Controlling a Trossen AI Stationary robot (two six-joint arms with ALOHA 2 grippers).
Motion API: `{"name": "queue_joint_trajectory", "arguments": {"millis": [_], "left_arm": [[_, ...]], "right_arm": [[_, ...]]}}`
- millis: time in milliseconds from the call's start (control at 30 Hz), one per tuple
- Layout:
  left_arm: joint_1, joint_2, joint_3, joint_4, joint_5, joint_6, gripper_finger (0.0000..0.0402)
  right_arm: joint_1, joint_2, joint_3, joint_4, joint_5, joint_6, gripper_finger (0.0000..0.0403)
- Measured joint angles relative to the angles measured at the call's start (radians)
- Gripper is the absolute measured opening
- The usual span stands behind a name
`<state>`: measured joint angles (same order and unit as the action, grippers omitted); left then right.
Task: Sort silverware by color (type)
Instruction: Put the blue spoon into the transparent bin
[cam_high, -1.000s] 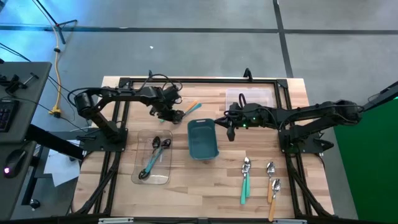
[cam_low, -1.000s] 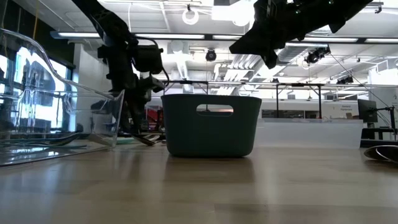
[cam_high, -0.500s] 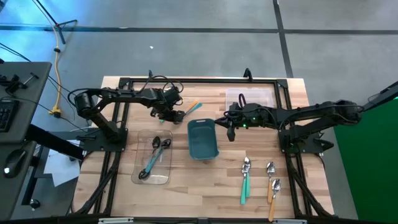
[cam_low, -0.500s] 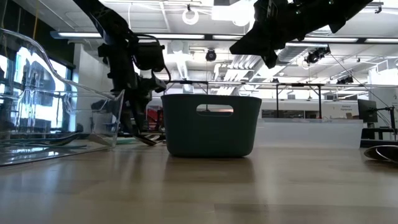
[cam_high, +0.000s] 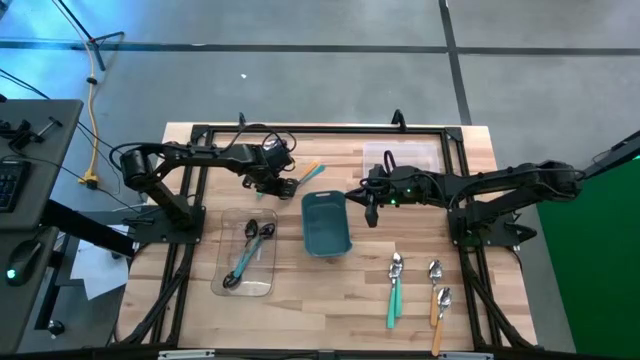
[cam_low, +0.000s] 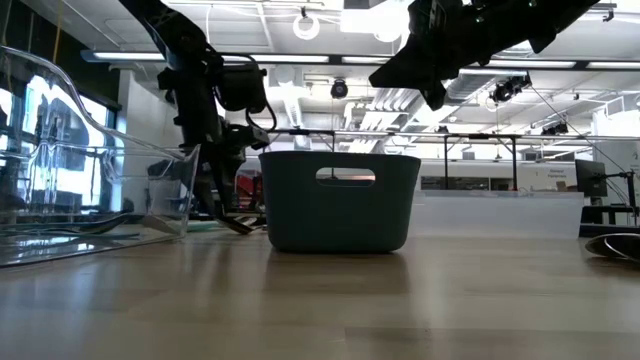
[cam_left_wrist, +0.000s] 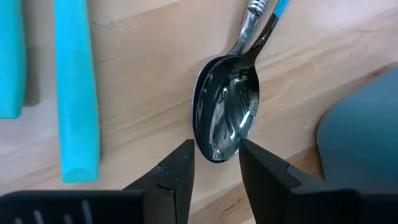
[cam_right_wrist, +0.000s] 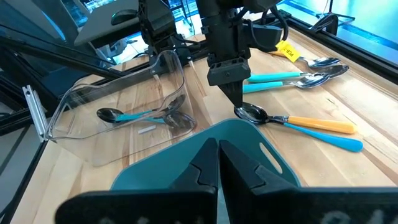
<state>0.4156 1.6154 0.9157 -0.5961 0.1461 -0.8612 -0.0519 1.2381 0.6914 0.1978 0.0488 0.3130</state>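
The teal-handled spoon (cam_left_wrist: 277, 14) needs to be sorted by its color, so my left gripper will next take hold of that spoon by its dark bowl (cam_left_wrist: 225, 109).
Two spoons lie together on the wood just beyond the teal bin (cam_high: 325, 225), one with an orange handle (cam_right_wrist: 323, 126), one with a teal handle (cam_right_wrist: 329, 142), their shiny bowls (cam_left_wrist: 227, 118) stacked. My left gripper (cam_left_wrist: 216, 165) points steeply down over them, open, a finger on each side of the bowls' tip. More teal-handled spoons (cam_left_wrist: 74, 93) lie beside it. My right gripper (cam_high: 371, 214) hangs shut above the bin's far right corner, touching nothing. My left gripper comes from above, its fingers (cam_left_wrist: 177, 177) flanking the tip of the stacked bowls (cam_left_wrist: 217, 152), which rest on the table. Whether the fingers touch the bowls, I cannot tell.
A clear tray (cam_high: 262, 275) at the near left holds dark and teal spoons (cam_high: 245, 255). Teal-handled spoons (cam_high: 394, 285) and orange-handled spoons (cam_high: 438, 300) lie at the near right. Another clear tray (cam_high: 410, 158) stands at the far right.
My left hand has turned slightly over the pair of spoons. The spoons and my right arm have kept still.
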Motion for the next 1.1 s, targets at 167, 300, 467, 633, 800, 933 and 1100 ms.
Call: {"name": "queue_joint_trajectory", "arguments": {"millis": [167,300,467,633,800,933,1100], "left_arm": [[-0.002,0.001,0.000,0.001,-0.003,-0.001,0.0103],[-0.014,0.001,0.000,0.015,-0.021,-0.002,0.0087],[-0.039,0.034,0.000,0.033,-0.029,-0.020,0.0077],[-0.051,0.066,-0.001,0.048,-0.027,-0.029,0.0076],[-0.050,0.067,-0.001,0.104,-0.027,-0.037,0.0076],[-0.049,0.067,-0.001,0.123,-0.027,-0.045,0.0076],[-0.049,0.067,-0.001,0.132,-0.027,-0.044,0.0076]], "right_arm": [[0.000,0.000,0.000,0.000,0.000,0.000,0.0000],[0.000,0.000,0.000,0.000,0.000,0.000,0.0000],[0.000,0.000,0.000,0.000,0.014,0.000,0.0000],[0.000,0.000,0.000,0.000,0.014,0.000,0.0000],[0.000,0.000,0.000,0.001,0.015,0.000,0.0000],[0.000,0.000,0.000,0.000,0.015,0.003,0.0000],[0.000,0.000,0.000,0.001,0.015,0.003,0.0000]]}}
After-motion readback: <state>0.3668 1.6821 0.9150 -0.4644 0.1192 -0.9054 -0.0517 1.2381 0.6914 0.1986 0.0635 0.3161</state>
